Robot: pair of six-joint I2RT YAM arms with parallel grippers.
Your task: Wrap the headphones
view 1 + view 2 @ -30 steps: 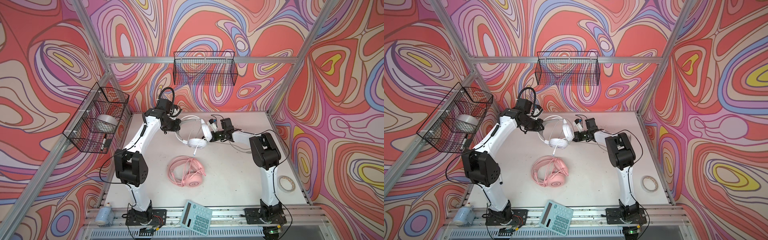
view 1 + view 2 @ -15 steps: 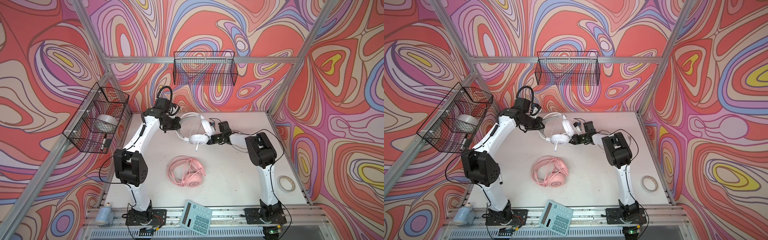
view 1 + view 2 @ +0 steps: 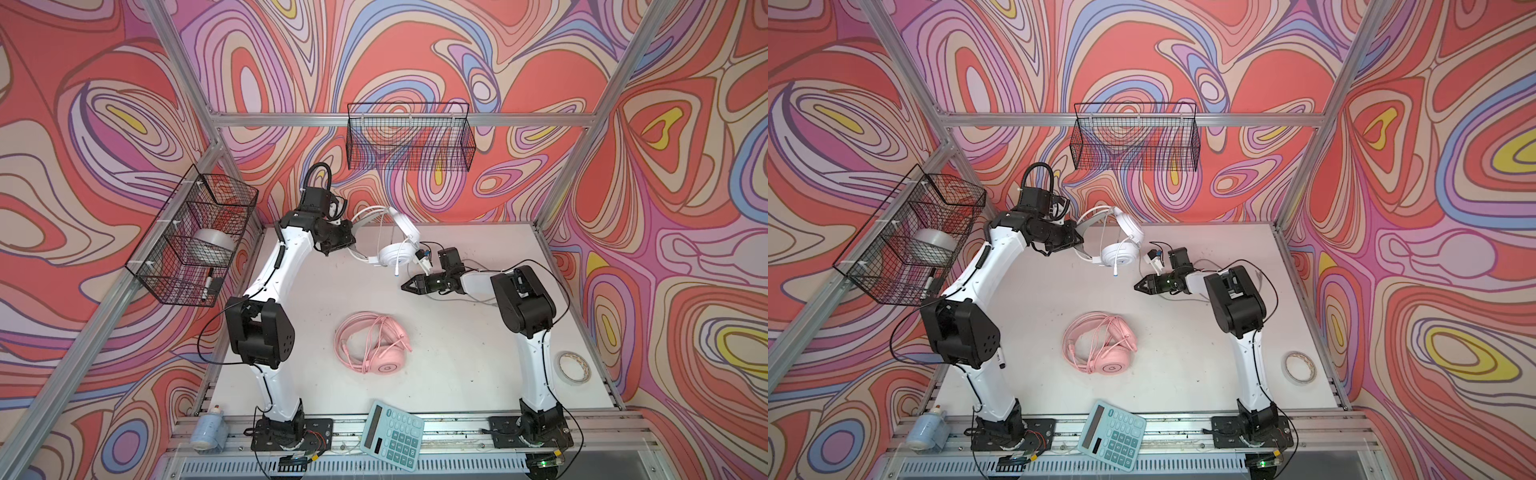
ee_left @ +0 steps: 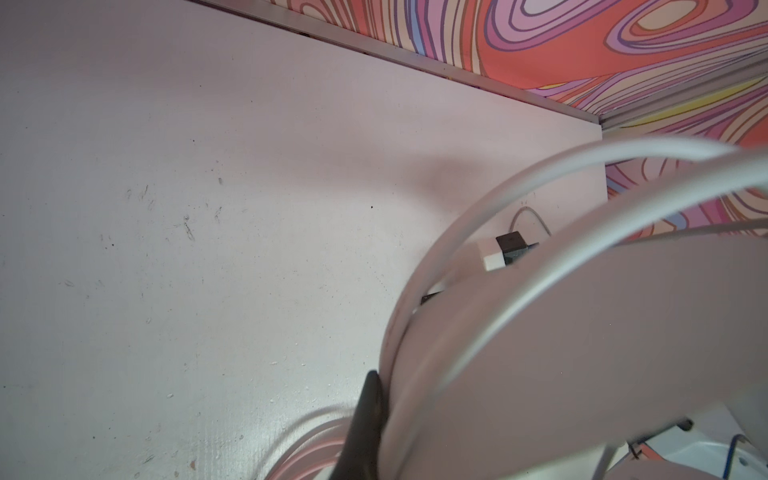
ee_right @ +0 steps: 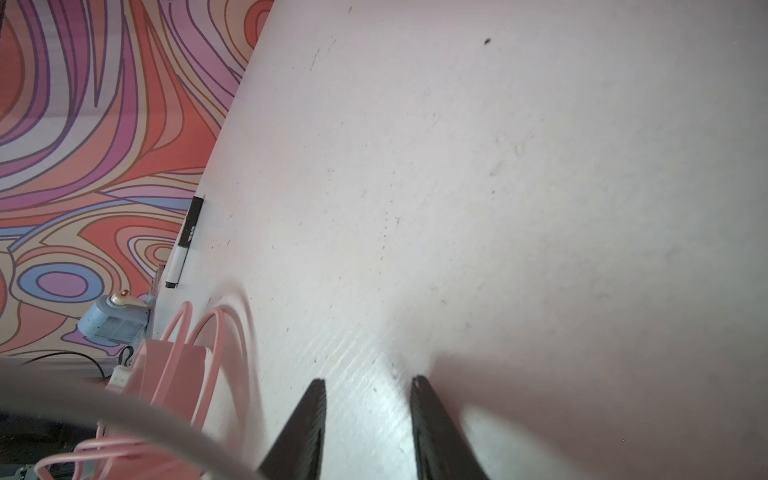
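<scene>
The right gripper will next grab the greyish cable point(image 3: 478, 299) a short way from the hanging ear cup and leave the loose end trailing free. Then it can wrap the headphones.
The white headphones point(image 3: 397, 255) point(image 3: 1119, 254) hang above the back of the table. My left gripper point(image 3: 348, 246) point(image 3: 1077, 245) is shut on their headband. In the left wrist view the headband point(image 4: 582, 332) fills the near side and presses against one black finger point(image 4: 365, 415). My right gripper point(image 3: 405, 286) point(image 3: 1138, 286) point(image 5: 368, 380) is open and empty, low over the table just in front of the hanging ear cup. The pink headphones point(image 3: 372, 347) point(image 3: 1100, 345) point(image 5: 174, 374) lie mid-table with their cable looped on them. A greyish cable point(image 3: 478, 299) trails under the right arm.
A teal calculator point(image 3: 392, 432) leans on the front rail. A tape roll point(image 3: 573, 366) lies front right. Wire baskets hang on the back wall point(image 3: 409, 137) and the left wall point(image 3: 195, 241). A small bottle point(image 3: 208, 428) stands front left, and a marker point(image 5: 185, 245) lies at the table's left edge.
My right gripper has drawn away from the white ear cup, moving left and toward the front. The left arm has lifted the white headphones a little higher.
</scene>
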